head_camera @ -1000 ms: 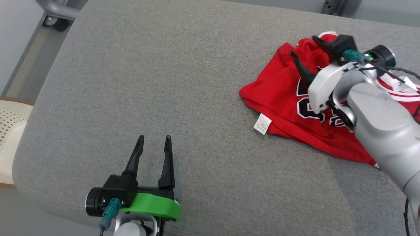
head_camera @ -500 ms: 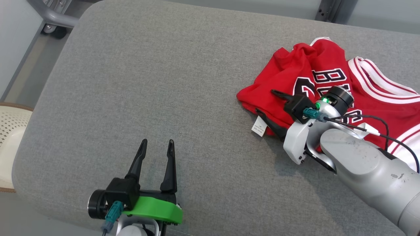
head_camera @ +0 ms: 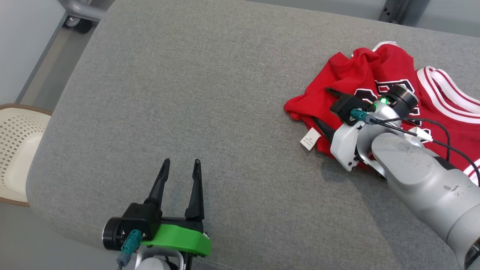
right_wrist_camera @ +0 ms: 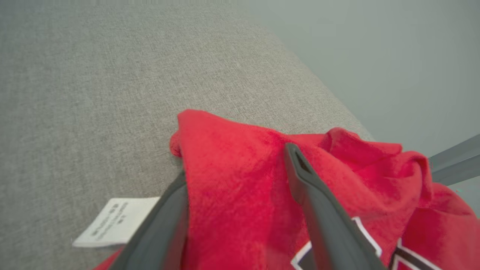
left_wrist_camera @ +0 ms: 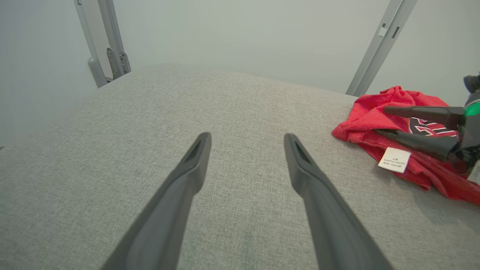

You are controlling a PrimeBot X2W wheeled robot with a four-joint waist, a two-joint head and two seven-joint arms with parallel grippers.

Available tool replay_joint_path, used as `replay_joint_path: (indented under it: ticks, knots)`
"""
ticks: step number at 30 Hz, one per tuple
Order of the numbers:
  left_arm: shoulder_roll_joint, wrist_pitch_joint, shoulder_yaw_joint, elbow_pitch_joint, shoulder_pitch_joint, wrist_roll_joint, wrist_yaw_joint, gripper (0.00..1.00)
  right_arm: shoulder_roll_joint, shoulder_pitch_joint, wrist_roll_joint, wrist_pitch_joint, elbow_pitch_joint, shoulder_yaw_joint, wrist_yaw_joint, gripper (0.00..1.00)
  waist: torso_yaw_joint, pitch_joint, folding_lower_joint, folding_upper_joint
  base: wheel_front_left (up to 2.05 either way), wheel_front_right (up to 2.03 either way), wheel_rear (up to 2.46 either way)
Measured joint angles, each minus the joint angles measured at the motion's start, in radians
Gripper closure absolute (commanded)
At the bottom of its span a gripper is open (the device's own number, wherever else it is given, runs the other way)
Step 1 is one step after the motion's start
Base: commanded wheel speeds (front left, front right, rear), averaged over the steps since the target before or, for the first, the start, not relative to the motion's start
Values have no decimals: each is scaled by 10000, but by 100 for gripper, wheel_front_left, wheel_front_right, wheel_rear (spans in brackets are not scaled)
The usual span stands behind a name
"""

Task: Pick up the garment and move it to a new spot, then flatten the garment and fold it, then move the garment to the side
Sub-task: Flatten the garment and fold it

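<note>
The robot's right gripper should next grab the garment (head_camera: 360, 75) by the garment's hem corner beside the white label (head_camera: 310, 138). Then the robot will move the garment to a new spot.
The garment (head_camera: 360, 75) is a crumpled red jersey with white trim and a white label (head_camera: 310, 138), lying at the right of the grey padded surface (head_camera: 187, 93). My right gripper (head_camera: 321, 104) is open and low at the garment's left edge, with a fold of red cloth between its fingers. In the right wrist view the garment (right_wrist_camera: 232, 187) covers the left fingertip, while the right finger (right_wrist_camera: 300, 176) lies on top of the cloth. My left gripper (head_camera: 181, 162) stands open over bare surface near the front edge, holding nothing. The left wrist view shows the garment (left_wrist_camera: 397, 105) far to its right.
A white perforated basket (head_camera: 17, 150) sits off the surface's left end. Grey metal frame posts (left_wrist_camera: 378, 45) rise behind the back edge, and a caster wheel (head_camera: 80, 24) stands at the far left corner. Grey wall lies beyond.
My right gripper has come down from over the garment's top to its left edge and now straddles a fold. The head camera shifted a little. The left arm stayed put.
</note>
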Motion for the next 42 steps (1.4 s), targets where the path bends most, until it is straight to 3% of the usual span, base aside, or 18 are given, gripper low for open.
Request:
replay_joint_path:
  ticks: [4, 6, 8, 11, 12, 19, 26, 27, 28, 29, 36, 42]
  knots:
    - [0, 0, -8, -6, -1, -27, 13, 0, 144, -81, -52, -61, 146, -389, 0, 0, 56, 24, 0, 0, 0, 0, 0]
    - [0, 0, -2, -13, -1, -46, 21, 0, 224, -82, 35, -75, 144, -585, 0, 16, 58, 20, 0, 0, 0, 0, 0]
    - [0, 0, 8, -35, -1, -46, 29, 0, 247, -85, 42, -77, 104, -675, 0, 61, 51, 22, 0, 0, 0, 0, 0]
    - [0, 0, 10, -61, 0, -46, 52, 0, 226, -87, 136, -81, 17, -784, 0, 96, 29, 22, 0, 0, 0, 0, 0]
    - [0, 0, 13, -69, 0, -46, 52, 0, 217, -90, 159, -81, -4, -855, 0, 100, 19, 27, 0, 0, 0, 0, 0]
    - [0, 0, -21, -92, -59, -52, 44, 0, -50, -812, 464, -86, 385, -1967, 0, 100, 2, 204, 0, 0, 0, 0, 0]
    - [0, 0, -194, -46, -248, -104, 21, 0, -416, -1558, 372, 163, 2144, -3189, 0, 100, 182, 436, 0, 0, 0, 0, 0]
    - [2, 0, -192, -31, -253, -104, 23, 0, -420, -1562, 370, 192, 2368, -3287, 0, 68, 207, 459, 0, 0, 0, 0, 0]
    - [2, 0, -194, -23, -259, -105, 23, 0, -422, -1564, 366, 190, 2537, -3375, 0, 45, 225, 478, 0, 0, 0, 0, 0]
    - [2, 0, -186, -13, -273, -105, 23, 0, -420, -1567, 368, 186, 2752, -3494, 0, 0, 239, 494, 0, 0, 0, 0, 0]
    - [0, 0, 8, 8, -295, -67, 71, 0, -343, -1569, 19, -77, 2746, -3741, 0, 0, -29, 395, 0, 0, 0, 0, 0]
    - [0, 0, 173, 27, -216, 90, 36, 0, 128, -601, -86, -130, 144, -3365, 0, 0, -467, 215, 0, 0, 0, 0, 0]
